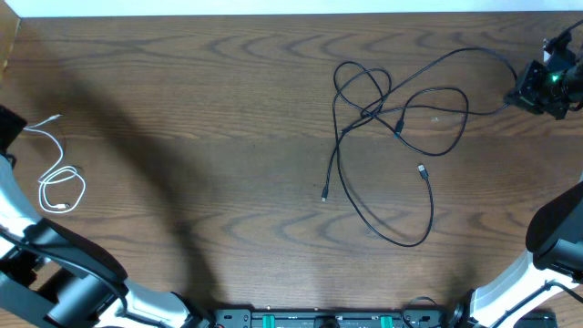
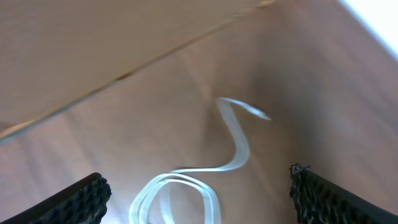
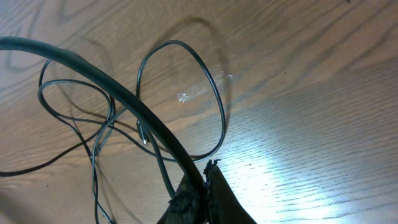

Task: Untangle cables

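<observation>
I should next grab the black cable with my left gripper, on the side of the tangle away from my right gripper. Then I should pull the cables apart.
Two black cables (image 1: 392, 118) lie tangled in loose loops at the table's centre right, their plugs (image 1: 422, 169) free on the wood. One strand runs up right to my right gripper (image 1: 545, 87). In the right wrist view that gripper (image 3: 205, 186) is shut on a black cable (image 3: 124, 96), with the loops spread beyond it. The white cable (image 1: 59, 182) lies coiled at the far left. In the left wrist view my left gripper (image 2: 199, 199) stands open above the white cable (image 2: 233, 143), which rests on the table between the fingers (image 2: 74, 202), touching neither.
A pale board edge (image 2: 118, 78) crosses the left wrist view behind the white cable. The left arm's links (image 1: 64, 264) fill the front left corner, the right arm's (image 1: 547, 246) the front right. The table's far edge (image 1: 291, 14) runs along the top.
</observation>
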Robot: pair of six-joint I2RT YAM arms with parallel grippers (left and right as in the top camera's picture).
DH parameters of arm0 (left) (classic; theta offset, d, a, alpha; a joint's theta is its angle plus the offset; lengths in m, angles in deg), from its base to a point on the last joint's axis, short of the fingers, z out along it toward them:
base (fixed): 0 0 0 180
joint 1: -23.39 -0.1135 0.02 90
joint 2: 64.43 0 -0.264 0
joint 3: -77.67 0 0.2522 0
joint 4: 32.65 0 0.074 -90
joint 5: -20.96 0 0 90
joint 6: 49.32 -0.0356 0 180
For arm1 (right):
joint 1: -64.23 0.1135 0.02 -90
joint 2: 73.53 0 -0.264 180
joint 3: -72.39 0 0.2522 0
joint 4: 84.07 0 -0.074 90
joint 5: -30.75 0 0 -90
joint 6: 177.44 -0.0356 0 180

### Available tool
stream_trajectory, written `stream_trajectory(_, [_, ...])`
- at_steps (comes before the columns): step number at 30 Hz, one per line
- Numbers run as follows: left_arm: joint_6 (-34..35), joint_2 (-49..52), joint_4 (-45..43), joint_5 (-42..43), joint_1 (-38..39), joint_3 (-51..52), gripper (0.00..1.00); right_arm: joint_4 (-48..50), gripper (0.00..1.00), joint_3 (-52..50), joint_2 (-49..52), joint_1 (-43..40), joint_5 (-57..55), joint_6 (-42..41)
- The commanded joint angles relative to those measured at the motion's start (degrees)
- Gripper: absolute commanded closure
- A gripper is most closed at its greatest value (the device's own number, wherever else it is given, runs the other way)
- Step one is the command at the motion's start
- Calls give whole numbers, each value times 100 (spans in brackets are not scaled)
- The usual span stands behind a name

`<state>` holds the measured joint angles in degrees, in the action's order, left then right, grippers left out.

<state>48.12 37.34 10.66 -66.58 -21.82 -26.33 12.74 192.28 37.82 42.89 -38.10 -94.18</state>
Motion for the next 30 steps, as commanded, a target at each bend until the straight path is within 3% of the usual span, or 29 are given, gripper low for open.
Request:
stream_trajectory(1, [-76,-568,63,1036,328,48,5,-24,99,-13,-195,76,-2,33])
stream_trajectory(8, [-74,-817,361,1989,1707,50,5,-66,99,-13,-195,363,-2,306])
stream_trajectory(13, [-551,-745,448,2000,3082,50,5,-87,99,-13,-195,605,203,310])
stream_trajectory(19, [-575,-616,46,2020,4415,50,3,-151,99,-13,-195,1239,651,540])
stream_trajectory(30, [-787,-155,-442,2308,5608,50,2,-197,99,-13,-195,2522,660,619])
